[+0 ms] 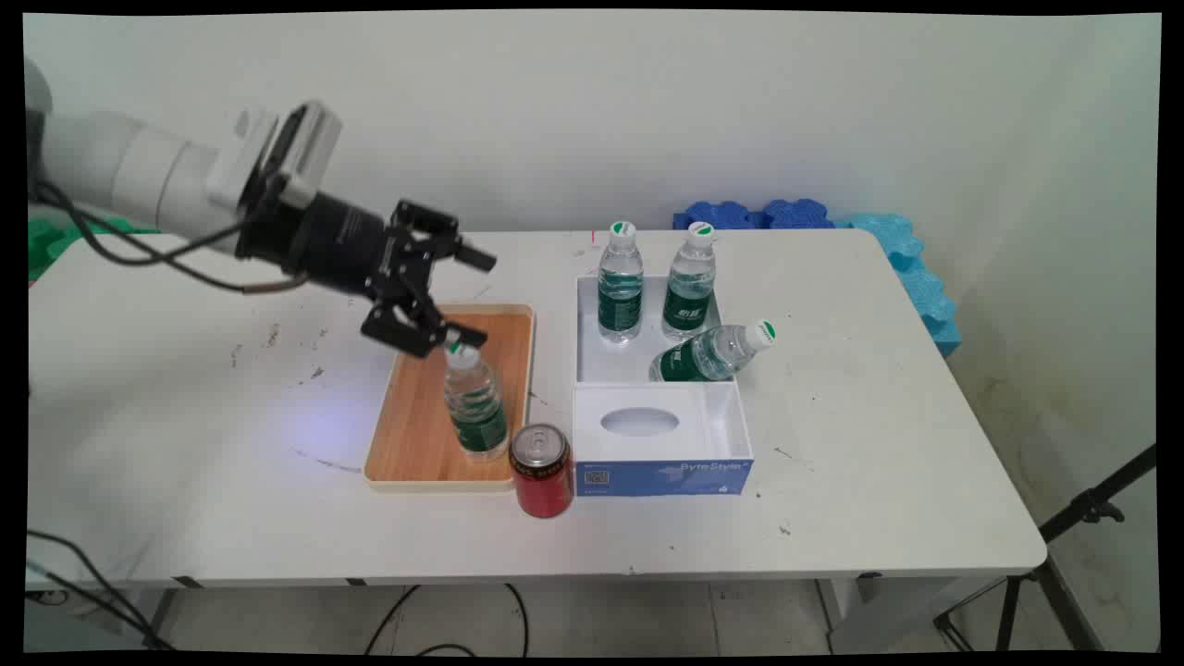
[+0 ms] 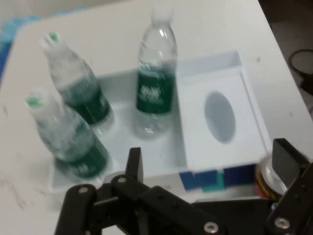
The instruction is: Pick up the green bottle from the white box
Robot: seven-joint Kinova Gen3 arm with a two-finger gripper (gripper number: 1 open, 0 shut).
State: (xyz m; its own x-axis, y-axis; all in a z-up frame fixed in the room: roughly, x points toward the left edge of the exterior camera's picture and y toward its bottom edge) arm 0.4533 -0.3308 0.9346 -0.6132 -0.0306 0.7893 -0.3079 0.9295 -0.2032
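Note:
I will next grab the leaning water bottle by its clear upper body with my gripper. Then I can stand it on the wooden tray.
My gripper hangs open over the far end of a wooden tray, with nothing between its fingers. Its lower finger is just above the cap of a water bottle with a green label that stands on the tray. In the hand view the gripper is open too and looks toward a white box holding three bottles. Two of them stand upright. The third leans against the box's right wall. The tray bottle is hidden in the hand view.
A red can stands at the tray's near right corner, touching the white box's tissue part. The white box's bottle compartment sits behind the tissue part. Blue foam pieces lie at the table's far right edge.

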